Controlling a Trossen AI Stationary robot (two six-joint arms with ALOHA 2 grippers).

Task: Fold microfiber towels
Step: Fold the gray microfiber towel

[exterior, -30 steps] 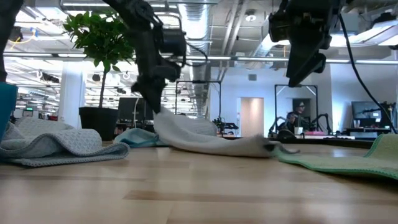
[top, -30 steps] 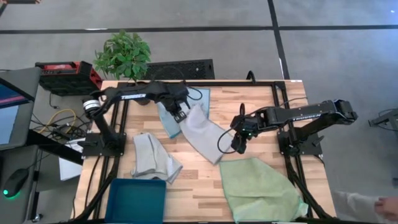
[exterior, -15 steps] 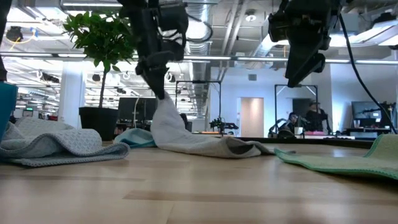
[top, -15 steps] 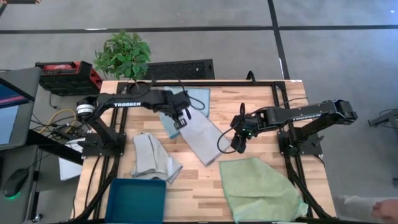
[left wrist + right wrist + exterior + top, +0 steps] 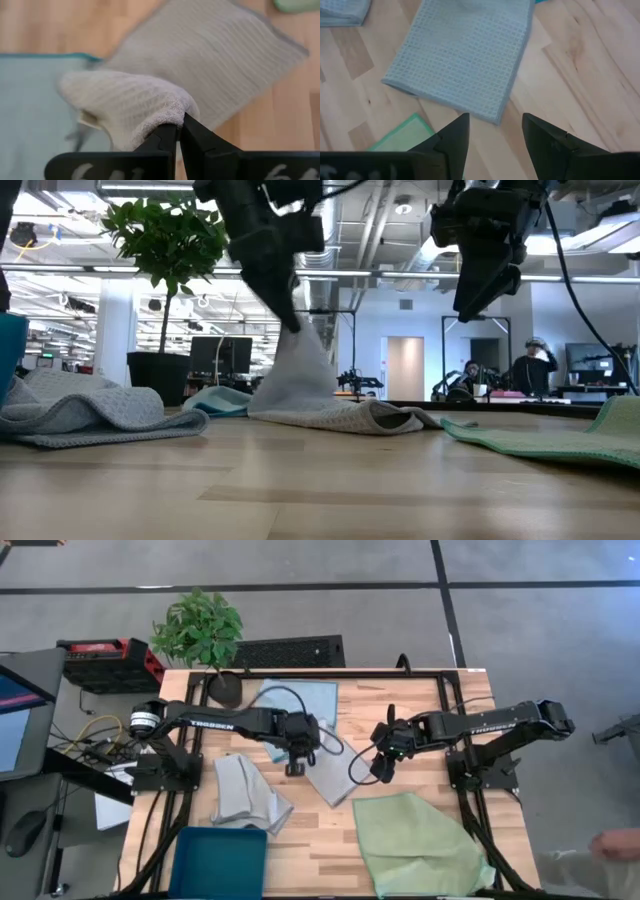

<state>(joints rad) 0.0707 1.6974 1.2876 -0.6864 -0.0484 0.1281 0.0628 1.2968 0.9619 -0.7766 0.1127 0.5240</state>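
Observation:
The fold at my fingertips bulges beside the grey towel's flat part, so my left gripper should move about 8 cm across, over the flat part, and lower about 4 cm to lay the fold's end on it before opening.
A pale grey microfiber towel (image 5: 332, 778) lies mid-table. My left gripper (image 5: 296, 764) is shut on its far-left end, which stands up as a peak (image 5: 300, 355) in the low view. Under and beyond it a light blue towel (image 5: 300, 698) lies flat. A second grey towel (image 5: 245, 795) sits crumpled at the near left. A larger light green towel (image 5: 415, 840) is spread at the near right. My right gripper (image 5: 383, 768) hovers open above the bare wood just right of the grey towel, touching nothing. My left gripper pinches a bunched fold of the grey towel's end (image 5: 167, 116) between its two fingers. The fingers slant down from above. That end is lifted and drapes below the fingers like a tent, while the towel's other part (image 5: 375, 416) lies on the table.
A dark teal bin (image 5: 218, 860) stands at the near left edge and a potted plant (image 5: 200, 630) at the far left. Bare wood shows between the grey and green towels (image 5: 555, 75). People are in the room beyond the table (image 5: 528, 370).
My left gripper, still shut on the grey towel's end, has swung toward the table's near edge and a little up, rolling its wrist. The held end has been drawn up beside the rest of the towel, which stays on the table and now looks shorter from above.

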